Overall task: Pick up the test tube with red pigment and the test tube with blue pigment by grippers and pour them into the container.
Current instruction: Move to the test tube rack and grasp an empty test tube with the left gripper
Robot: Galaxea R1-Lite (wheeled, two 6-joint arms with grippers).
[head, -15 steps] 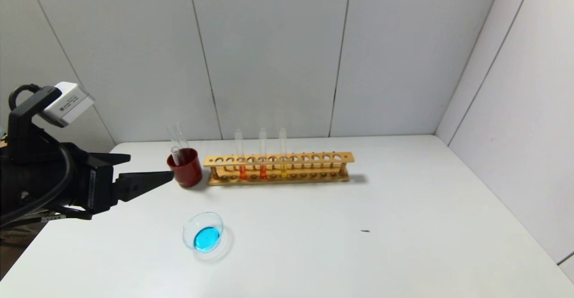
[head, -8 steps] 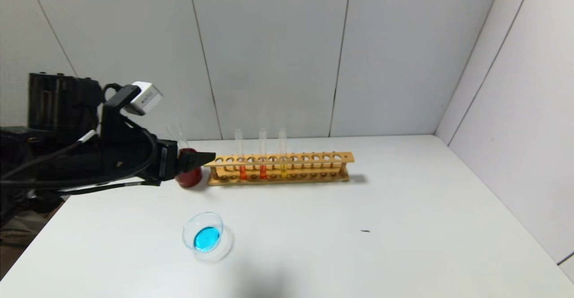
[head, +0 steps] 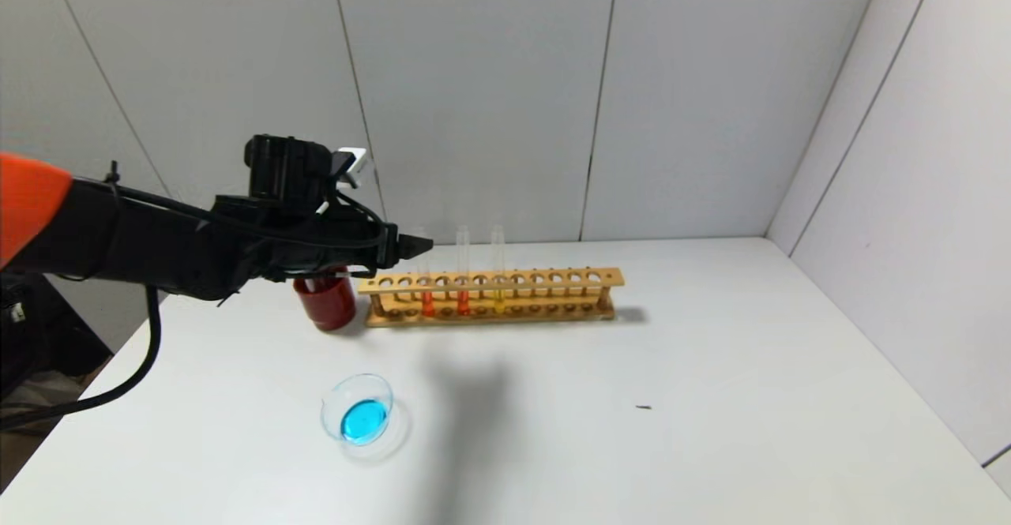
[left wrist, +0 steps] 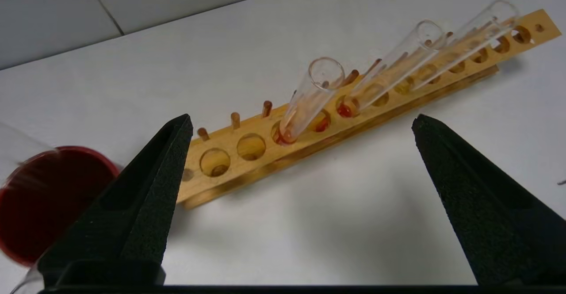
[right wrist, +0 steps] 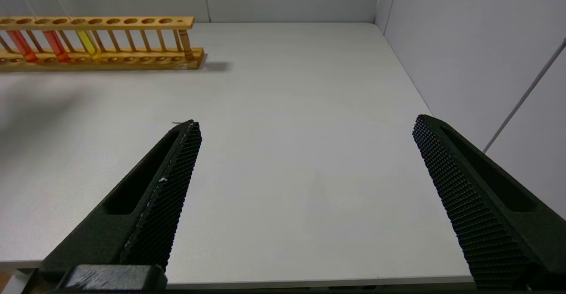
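Note:
The wooden rack closes around the lower part of the test tube with red pigment, so my left gripper should next grab the clear upper end (head: pixel 423 260) of that test tube.
The test tube with red pigment (head: pixel 427 298) stands leftmost of three tubes in the wooden rack (head: pixel 553 279), and shows in the left wrist view (left wrist: pixel 309 99) and the right wrist view (right wrist: pixel 20 44). My left gripper (head: pixel 409 247) is open and empty, level with the tube tops, just left of this tube; the wrist view (left wrist: pixel 301 117) has the tube between the spread fingers, farther off. The container (head: pixel 379 387), a clear glass dish, holds blue liquid near the front left. No tube with blue pigment shows. My right gripper (right wrist: pixel 305 124) is open and empty over the table's near right part, outside the head view.
A deeper red tube (head: pixel 464 298) and a yellow tube (head: pixel 499 296) stand beside the orange-red one. A dark red cup (head: pixel 325 304) stands left of the rack, under my left arm. A small dark speck (head: pixel 644 407) lies on the white table (head: pixel 711 335). Walls close the back and right.
My left arm has swung up and to the right, from the table's left side past the red cup to the rack's left end. The fingers stay open. Nothing else moved.

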